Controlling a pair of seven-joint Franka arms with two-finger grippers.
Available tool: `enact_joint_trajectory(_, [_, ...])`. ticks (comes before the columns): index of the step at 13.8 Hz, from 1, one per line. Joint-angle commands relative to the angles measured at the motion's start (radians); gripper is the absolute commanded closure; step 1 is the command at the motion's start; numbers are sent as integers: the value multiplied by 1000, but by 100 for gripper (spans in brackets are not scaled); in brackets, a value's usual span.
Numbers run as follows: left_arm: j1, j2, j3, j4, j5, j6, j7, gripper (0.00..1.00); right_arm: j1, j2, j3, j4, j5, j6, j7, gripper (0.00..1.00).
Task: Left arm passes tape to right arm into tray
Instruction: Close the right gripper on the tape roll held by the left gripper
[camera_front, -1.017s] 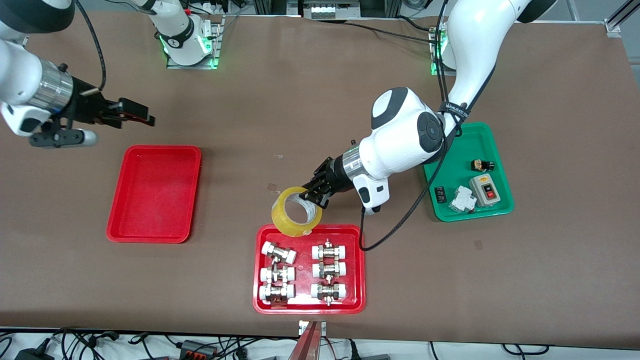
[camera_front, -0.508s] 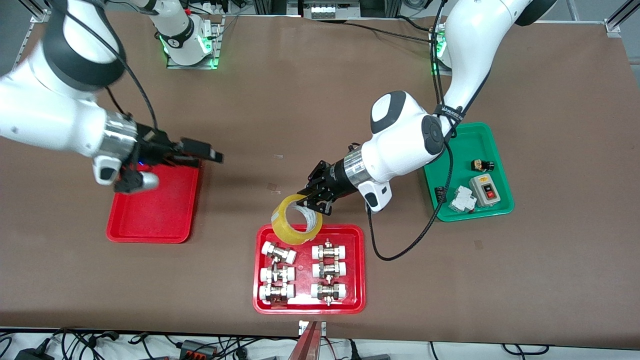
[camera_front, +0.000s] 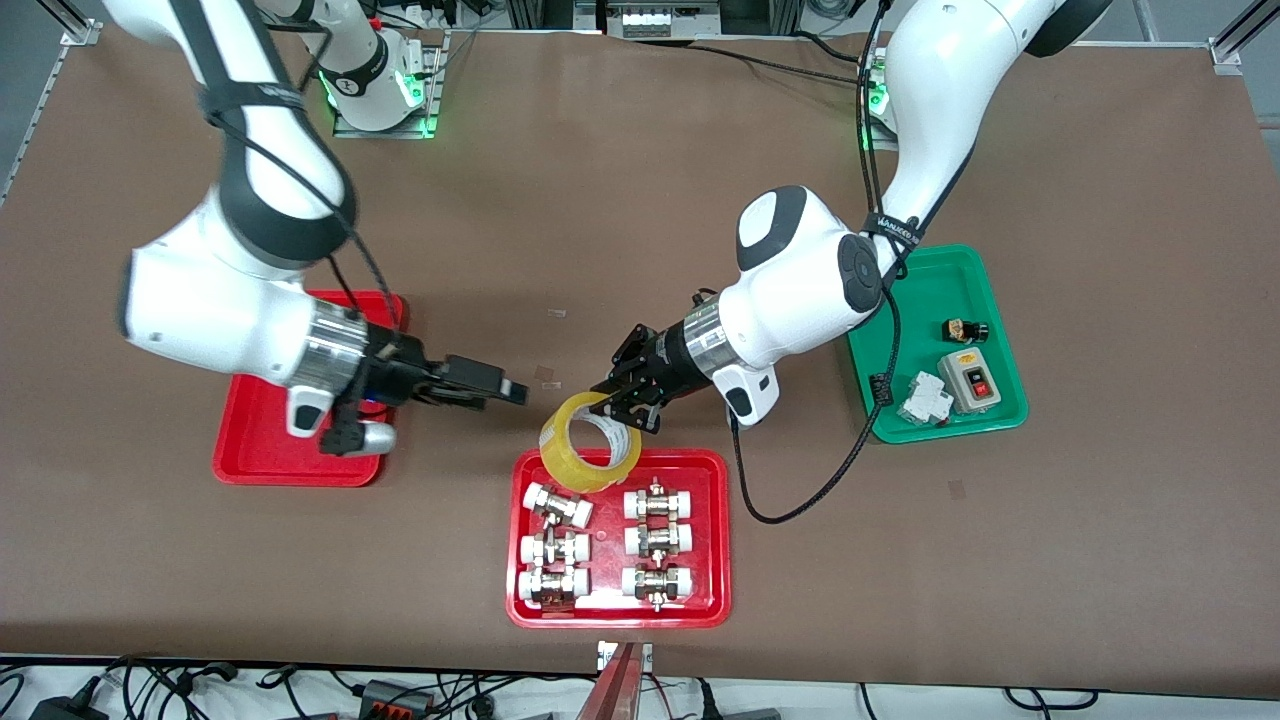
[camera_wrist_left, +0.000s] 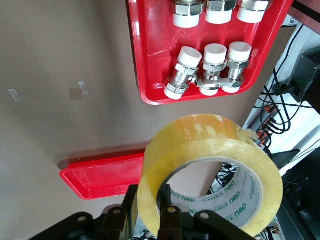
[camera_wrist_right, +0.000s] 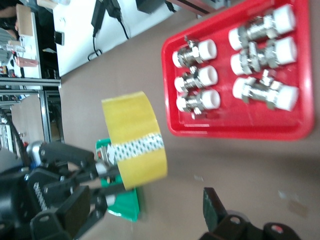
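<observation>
My right gripper grabs the yellow tape by its patterned-strip section (camera_wrist_right: 137, 147) next, to put it into the plain red tray.
My left gripper (camera_front: 622, 402) is shut on the rim of the yellow tape (camera_front: 588, 445) and holds the roll in the air over the edge of the fittings tray. In the left wrist view the fingers (camera_wrist_left: 167, 212) pinch the tape's wall (camera_wrist_left: 210, 150) from inside and outside. My right gripper (camera_front: 505, 388) is open and empty, over the bare table between the plain red tray (camera_front: 250, 455) and the tape, a short gap from the roll. The right wrist view shows the tape (camera_wrist_right: 135, 145) straight ahead and one of my own fingers (camera_wrist_right: 214, 205).
A red tray (camera_front: 715, 590) holding several white-capped metal fittings lies under the tape, nearer to the front camera. A green tray (camera_front: 925, 300) with a switch box (camera_front: 968, 380) and small parts sits toward the left arm's end. The right arm's wrist hangs over the plain red tray.
The right arm has swung from its end of the table across the plain red tray toward the tape, gripper open. The left arm and tape have hardly moved.
</observation>
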Motion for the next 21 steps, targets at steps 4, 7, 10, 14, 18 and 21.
enact_joint_trajectory(4, [-17,15,7,40,-28,6,-2,97,61,102,-6,109,23,104,-19,0])
enact_joint_trajectory(7, [-17,15,7,40,-28,6,3,97,64,110,-7,114,15,108,-80,30])
enact_joint_trajectory(10, [-17,15,7,40,-28,6,1,96,59,110,-7,114,15,108,-122,93])
enact_joint_trajectory(14, [-16,15,10,42,-20,6,6,94,59,108,-7,120,15,108,-122,100])
enact_joint_trajectory(18, [-9,9,18,42,41,-7,76,5,62,108,-7,121,15,108,-120,100])
enact_joint_trajectory(21, [49,-22,15,42,66,-10,137,0,65,105,-9,121,11,110,-115,100])
